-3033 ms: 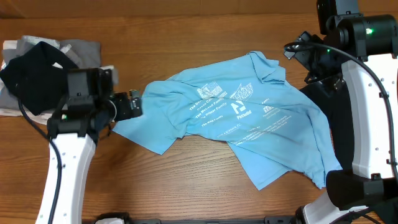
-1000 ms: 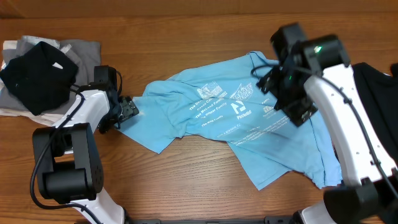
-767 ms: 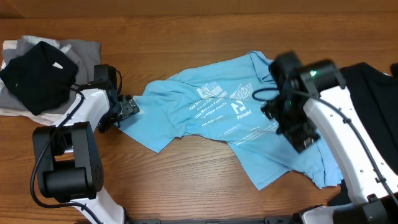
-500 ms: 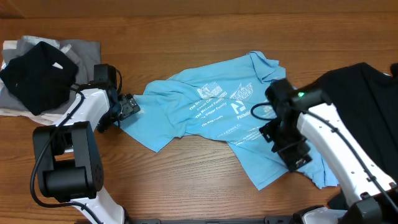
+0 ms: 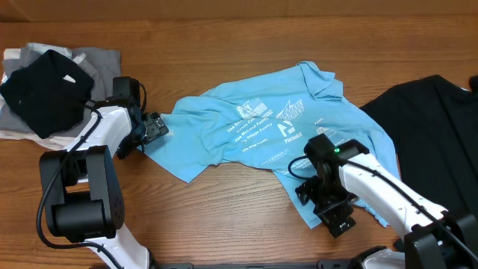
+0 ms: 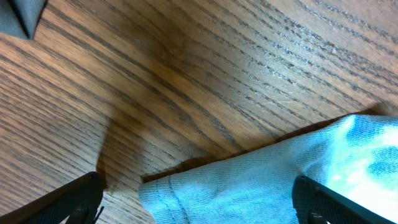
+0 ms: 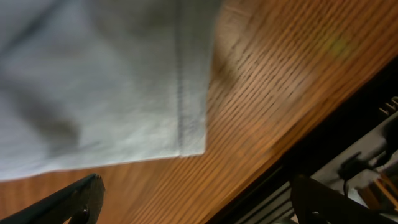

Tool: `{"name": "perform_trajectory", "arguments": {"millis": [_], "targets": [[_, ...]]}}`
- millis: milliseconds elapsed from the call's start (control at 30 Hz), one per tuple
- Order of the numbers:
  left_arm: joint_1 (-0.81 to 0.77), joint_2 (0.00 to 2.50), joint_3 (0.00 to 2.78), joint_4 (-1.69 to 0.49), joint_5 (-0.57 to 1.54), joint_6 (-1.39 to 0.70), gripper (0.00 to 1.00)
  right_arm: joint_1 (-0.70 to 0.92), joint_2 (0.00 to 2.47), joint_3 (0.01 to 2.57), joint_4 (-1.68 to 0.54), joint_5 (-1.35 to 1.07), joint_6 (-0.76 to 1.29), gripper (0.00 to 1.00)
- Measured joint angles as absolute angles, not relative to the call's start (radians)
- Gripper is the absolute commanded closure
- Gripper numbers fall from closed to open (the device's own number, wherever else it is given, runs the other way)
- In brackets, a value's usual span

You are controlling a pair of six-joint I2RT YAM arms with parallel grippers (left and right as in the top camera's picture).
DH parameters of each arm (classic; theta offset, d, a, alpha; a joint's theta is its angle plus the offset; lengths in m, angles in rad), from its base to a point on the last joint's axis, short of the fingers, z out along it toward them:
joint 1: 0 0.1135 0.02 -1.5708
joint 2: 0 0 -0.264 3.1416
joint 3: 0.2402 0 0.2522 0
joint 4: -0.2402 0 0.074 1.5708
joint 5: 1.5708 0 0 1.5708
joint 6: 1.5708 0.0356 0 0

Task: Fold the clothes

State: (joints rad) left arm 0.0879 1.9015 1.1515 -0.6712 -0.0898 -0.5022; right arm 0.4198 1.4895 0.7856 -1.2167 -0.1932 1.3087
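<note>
Next, my right gripper grabs the light blue T-shirt (image 5: 246,127) by its front hem corner to stretch and spread it flat for folding.
A light blue T-shirt (image 5: 246,127) with white print lies crumpled and back up across the middle of the table. My left gripper (image 5: 154,128) is low at the shirt's left sleeve edge. In the left wrist view the jaws (image 6: 199,208) are open, with the blue sleeve hem (image 6: 249,186) between the fingertips. My right gripper (image 5: 337,222) is at the shirt's front hem corner. In the right wrist view the jaws (image 7: 199,205) are open and empty over bare wood, and the hem corner (image 7: 124,93) lies just beyond them.
A black garment (image 5: 429,134) lies at the right side. A pile of black (image 5: 41,90) and grey (image 5: 97,60) clothes sits at the back left. The table's front edge (image 7: 311,143) is close to my right gripper.
My right arm has swept from the back right, across the shirt, down to its front hem corner. My left gripper has stayed at the sleeve edge over the last second.
</note>
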Motion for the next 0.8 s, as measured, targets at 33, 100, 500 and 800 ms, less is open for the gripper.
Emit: {"name": "perform_trajectory", "arguments": {"millis": [33,100,500,800], "targets": [[0.088,1.901,1.151,-0.671,-0.09,-0.502,0.0,0.42,1.489,0.768,-1.201,-0.199,1.306,0.0],[0.088,1.901,1.151,-0.671,-0.09,-0.502,0.0,0.42,1.489,0.739,-1.169,-0.203,1.298,0.0],[0.088,1.901,1.152,-0.67,-0.09,-0.502,0.0,0.42,1.446,0.648,-1.01,-0.167,1.23,0.07],[0.088,1.901,1.152,-0.67,-0.09,-0.502,0.0,0.42,1.411,0.607,-0.946,-0.165,1.226,0.18]]}}
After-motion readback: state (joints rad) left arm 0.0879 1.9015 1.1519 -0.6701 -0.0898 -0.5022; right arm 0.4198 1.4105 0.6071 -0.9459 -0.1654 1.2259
